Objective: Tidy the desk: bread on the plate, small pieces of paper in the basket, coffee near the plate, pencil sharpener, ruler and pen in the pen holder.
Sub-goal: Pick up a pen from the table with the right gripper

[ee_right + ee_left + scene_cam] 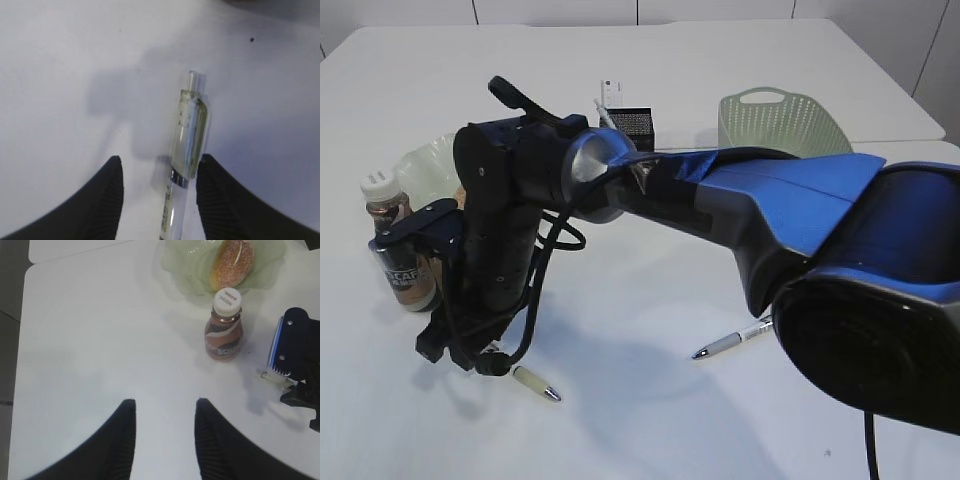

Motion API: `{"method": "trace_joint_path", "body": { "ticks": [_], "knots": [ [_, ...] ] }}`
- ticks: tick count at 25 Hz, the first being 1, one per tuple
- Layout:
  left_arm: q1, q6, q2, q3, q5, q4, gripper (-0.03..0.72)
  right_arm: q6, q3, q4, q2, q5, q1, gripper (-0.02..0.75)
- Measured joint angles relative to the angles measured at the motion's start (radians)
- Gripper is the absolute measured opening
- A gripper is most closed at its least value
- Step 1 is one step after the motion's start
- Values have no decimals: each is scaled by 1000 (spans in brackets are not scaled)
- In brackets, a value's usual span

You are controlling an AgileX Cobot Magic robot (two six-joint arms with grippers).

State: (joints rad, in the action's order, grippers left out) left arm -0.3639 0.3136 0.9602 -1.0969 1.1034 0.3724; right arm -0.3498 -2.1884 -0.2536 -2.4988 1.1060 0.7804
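Observation:
I should pick up the clear pen next with my right gripper, by the dark band mid-barrel, because both ends of the pen reach past the fingers.
My right gripper reaches across to the left of the table and is open over a white pen. The pen lies on the table between the jaws, close to the right finger. Its silver tip sticks out from under the gripper in the exterior view. A second pen lies further right. The coffee bottle stands upright next to the pale green plate, which holds the bread. My left gripper is open and empty above bare table.
A black mesh pen holder with white items in it stands at the back centre. A green basket stands at the back right. The right arm's wrist sits just right of the coffee. The table's left edge is near.

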Motion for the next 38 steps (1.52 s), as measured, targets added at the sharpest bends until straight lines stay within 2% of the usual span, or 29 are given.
{"method": "trace_joint_path", "body": {
  "ticks": [22,27,29,33,38],
  "knots": [
    [0,0,0,0,1,37,275,0,0,-2,-32,4,4,383],
    [0,0,0,0,1,36,275,-1,0,25,-32,10,4,319],
    [0,0,0,0,1,37,275,-1,-3,59,-32,19,4,243],
    [0,0,0,0,1,37,275,-1,-7,92,-32,49,4,148],
    [0,0,0,0,2,37,275,-1,-13,118,-32,74,5,111]
  ]
}}
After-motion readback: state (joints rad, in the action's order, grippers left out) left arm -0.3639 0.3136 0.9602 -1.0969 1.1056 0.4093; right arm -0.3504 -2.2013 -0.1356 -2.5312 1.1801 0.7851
